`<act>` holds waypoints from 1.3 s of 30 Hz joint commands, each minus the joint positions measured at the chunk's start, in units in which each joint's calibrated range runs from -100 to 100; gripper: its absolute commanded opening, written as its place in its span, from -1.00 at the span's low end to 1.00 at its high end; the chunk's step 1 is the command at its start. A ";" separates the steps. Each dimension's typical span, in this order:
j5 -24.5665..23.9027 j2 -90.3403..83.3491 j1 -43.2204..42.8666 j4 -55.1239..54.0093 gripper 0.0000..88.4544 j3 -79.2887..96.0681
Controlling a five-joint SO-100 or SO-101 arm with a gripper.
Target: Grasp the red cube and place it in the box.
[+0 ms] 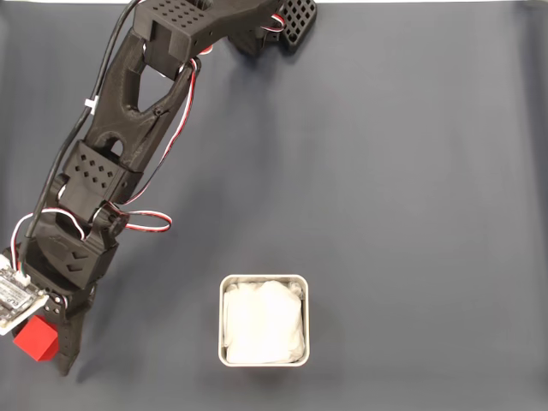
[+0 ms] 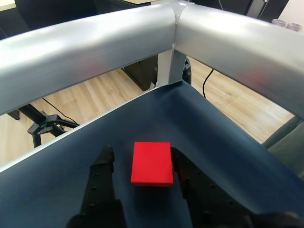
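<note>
My gripper grabs the cube's two opposite sides next, to place the red cube point(image 1: 36, 339) in the box point(image 1: 263, 319).
The red cube point(image 1: 36, 339) lies at the far left front of the dark mat in the fixed view, well to the left of the box point(image 1: 263, 319). The box is a small square container with a pale rim point(image 1: 263, 279) and white lining. My gripper point(image 1: 41, 351) is down at the cube. In the wrist view the red cube point(image 2: 152, 163) sits between the black fingers of my gripper point(image 2: 141, 151). The right finger point(image 2: 179, 166) is against the cube. A strip of mat shows between the cube and the left finger point(image 2: 104, 166). The gripper is open around the cube.
The arm point(image 1: 128, 128) stretches from its base at the top of the fixed view down to the lower left. The cube is close to the mat's left edge. In the wrist view a silver frame rail point(image 2: 95, 47) rises just beyond the table edge.
</note>
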 commanded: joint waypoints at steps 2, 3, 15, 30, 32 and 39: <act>0.98 -1.20 0.22 -1.33 -0.39 -2.23; 0.98 -1.20 0.22 -1.33 -0.40 -2.23; 2.10 -2.67 0.36 -1.17 -0.54 0.41; 1.95 -5.36 0.36 -0.10 -0.76 2.42; 1.90 -5.79 0.36 -0.02 -0.78 2.69; 1.71 -8.74 -0.06 1.70 -0.79 3.97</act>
